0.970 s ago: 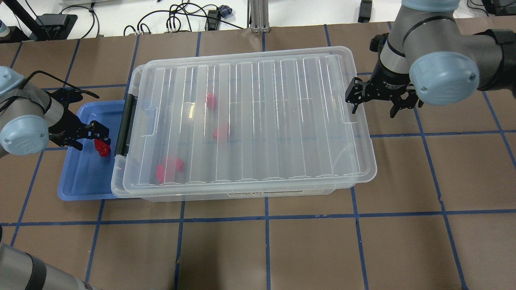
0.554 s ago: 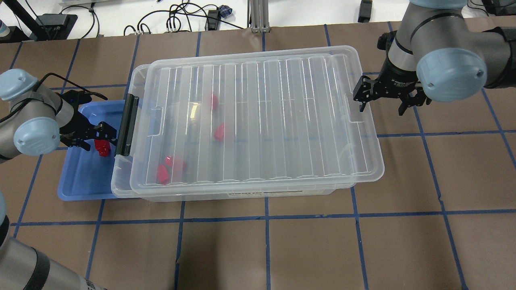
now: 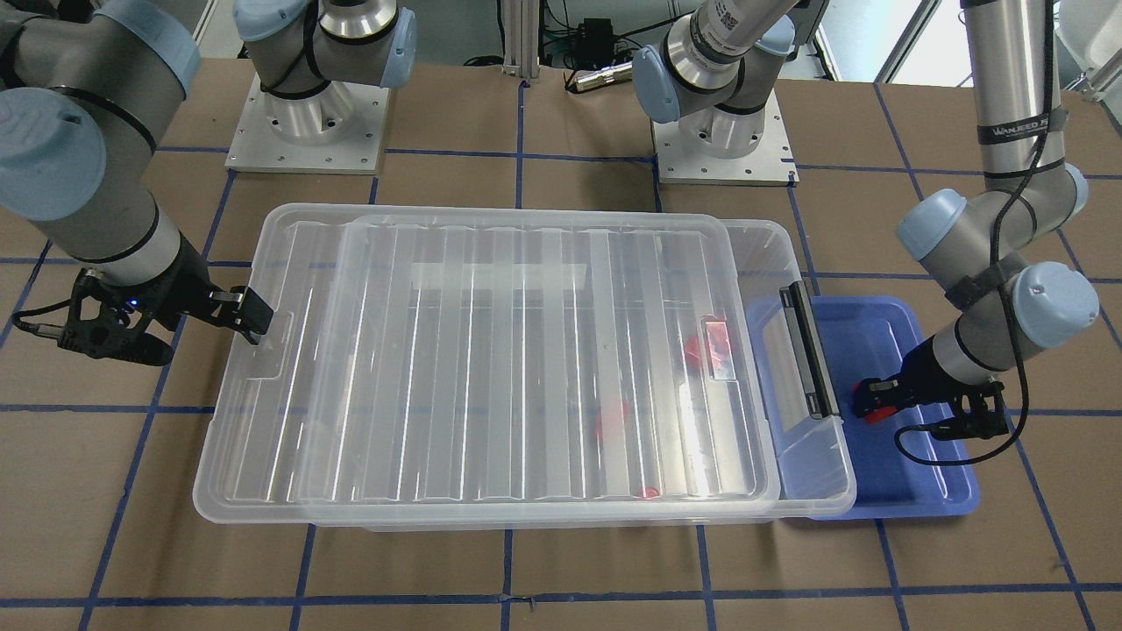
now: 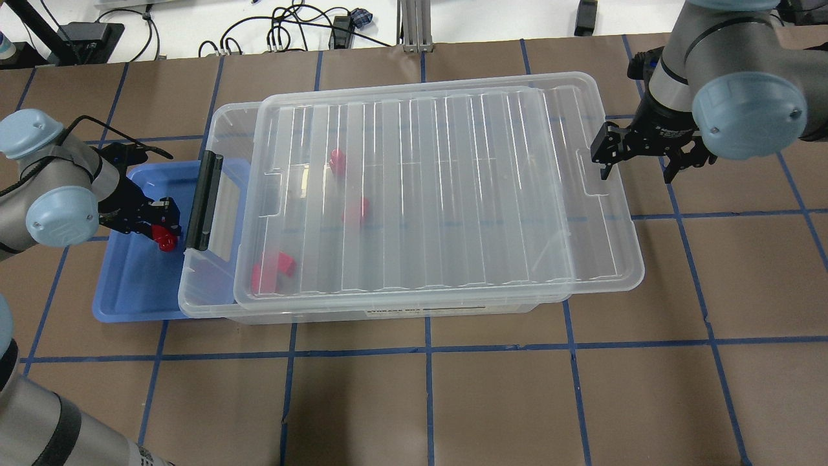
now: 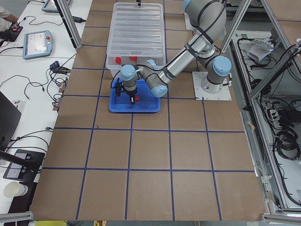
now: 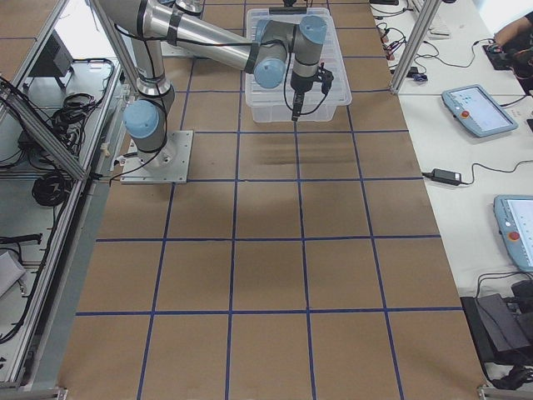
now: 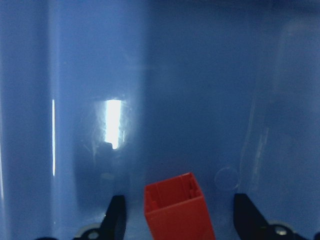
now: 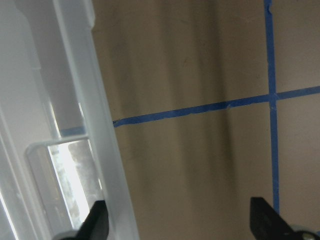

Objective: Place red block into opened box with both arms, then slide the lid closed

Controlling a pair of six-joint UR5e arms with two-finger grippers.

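The left gripper grabs the red block by its square body (image 3: 879, 410) next, to place the block into the opened box (image 3: 778, 368).
A red block (image 4: 166, 239) lies in the blue tray (image 4: 126, 294). My left gripper (image 4: 160, 224) is open and straddles it. In the left wrist view the red block (image 7: 176, 210) sits between the fingers (image 7: 116, 216) with a gap on each side. The clear box (image 4: 388, 312) holds four more red pieces (image 4: 272, 269). The ribbed lid (image 4: 440, 194) lies shifted toward the right, which uncovers a strip at the black handle (image 4: 204, 200) end. My right gripper (image 4: 639, 166) is open, and one of its fingers (image 8: 98, 220) rests against the lid's right rim.
The blue tray tucks under the box's handle end. Brown table with blue tape lines (image 4: 427, 349) surrounds the box. Cables (image 4: 278, 29) lie beyond the far edge. The arm bases (image 3: 307, 131) stand behind the box.
The lid has slid right along with my right gripper, widening the uncovered strip at the handle end. My left gripper has shifted toward the red block in the tray.
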